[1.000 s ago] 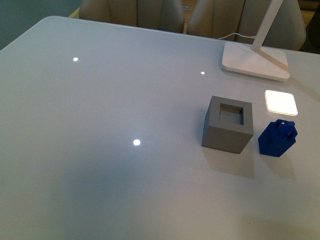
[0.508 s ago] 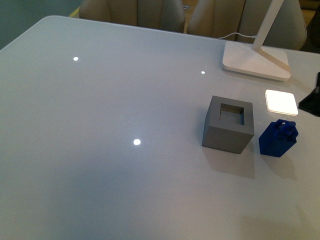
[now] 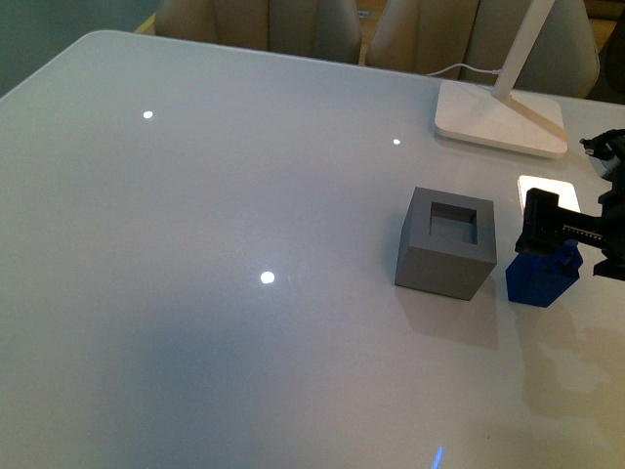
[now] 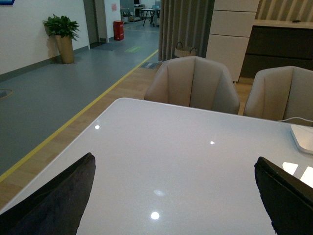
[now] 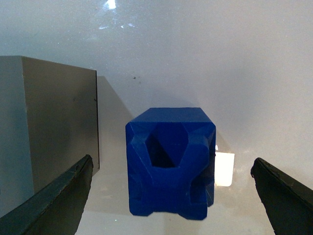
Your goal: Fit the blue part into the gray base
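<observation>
I should grab the blue part by its notched top with my right gripper. Its plain square end then stays free to go into the gray base.
The gray base, a matte cube with a square recess on top, stands on the white table at the right. The blue part sits on the table just right of it, apart from it. My right gripper is open and hangs over the blue part, partly covering its top. In the right wrist view the blue part lies between the spread fingers of the right gripper, with the gray base beside it. My left gripper is open and empty over bare table.
A white lamp foot with its slanted arm stands behind the blocks, and its bright reflection lies on the table. Beige chairs stand behind the table's far edge. The lamp foot also shows in the left wrist view.
My right gripper has come in from the right edge and now hangs over the blue part. The blue part and the gray base have not moved.
</observation>
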